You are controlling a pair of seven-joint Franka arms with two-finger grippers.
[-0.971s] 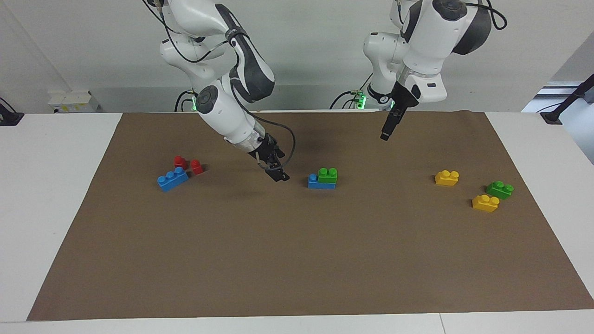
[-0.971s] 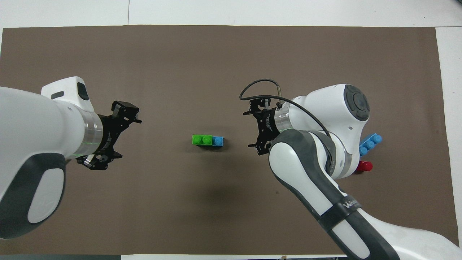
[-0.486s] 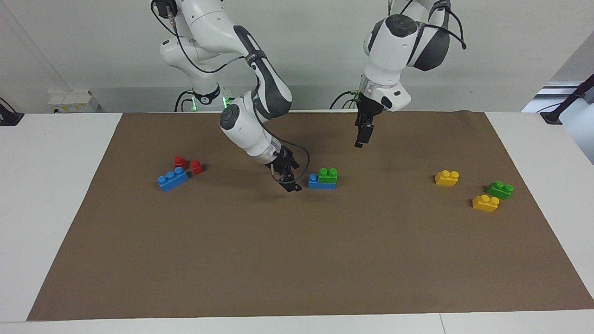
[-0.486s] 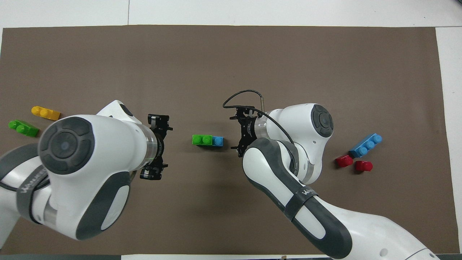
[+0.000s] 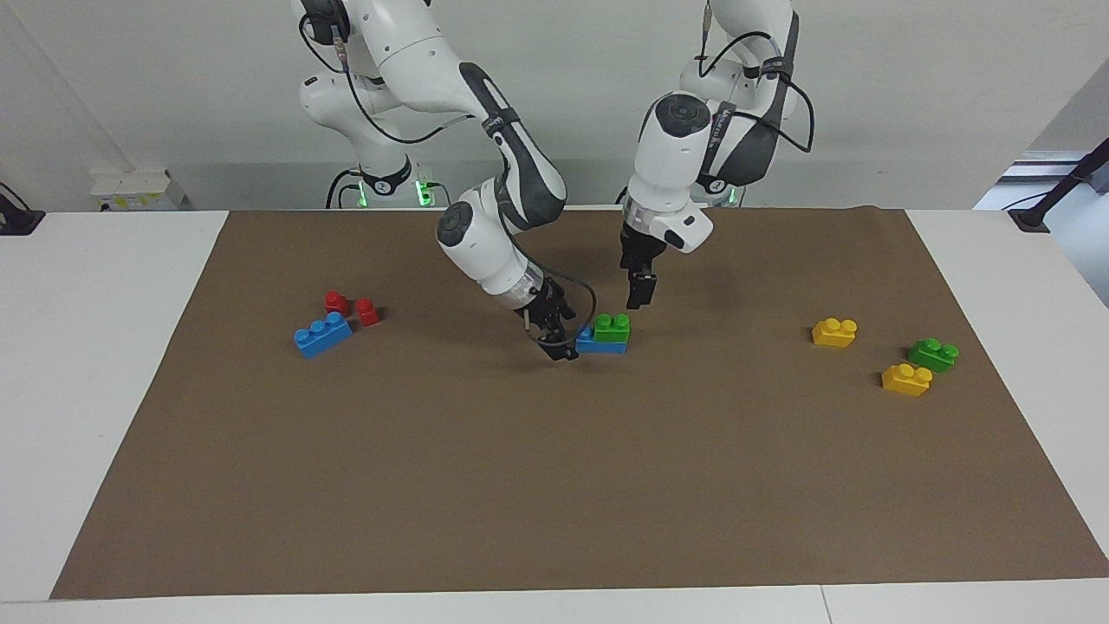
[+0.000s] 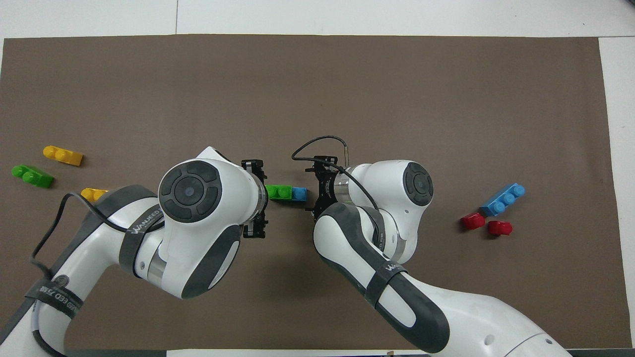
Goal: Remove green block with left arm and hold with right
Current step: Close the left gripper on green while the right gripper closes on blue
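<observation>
My right gripper should grab the blue brick (image 6: 299,194) by its free end, because the green block (image 6: 271,191) is stacked on the brick's other end.
A green block (image 5: 612,327) (image 6: 278,192) sits stacked on one end of a blue brick (image 5: 600,345) (image 6: 299,193) near the middle of the brown mat (image 5: 554,485). My left gripper (image 5: 638,297) (image 6: 257,198) hangs open over the mat just beside the green block, on the left arm's side, a little above it. My right gripper (image 5: 560,343) (image 6: 312,190) is open and low at the blue brick's bare-stud end. I cannot tell whether it touches the brick.
A second green block (image 5: 933,354) and two yellow bricks (image 5: 834,332) (image 5: 906,379) lie toward the left arm's end of the table. Another blue brick (image 5: 322,334) and two red pieces (image 5: 336,302) (image 5: 367,312) lie toward the right arm's end.
Both arms have swung in toward the green-on-blue stack from either side. The right gripper has also dropped lower. Both grippers stay open and the bricks have not moved.
</observation>
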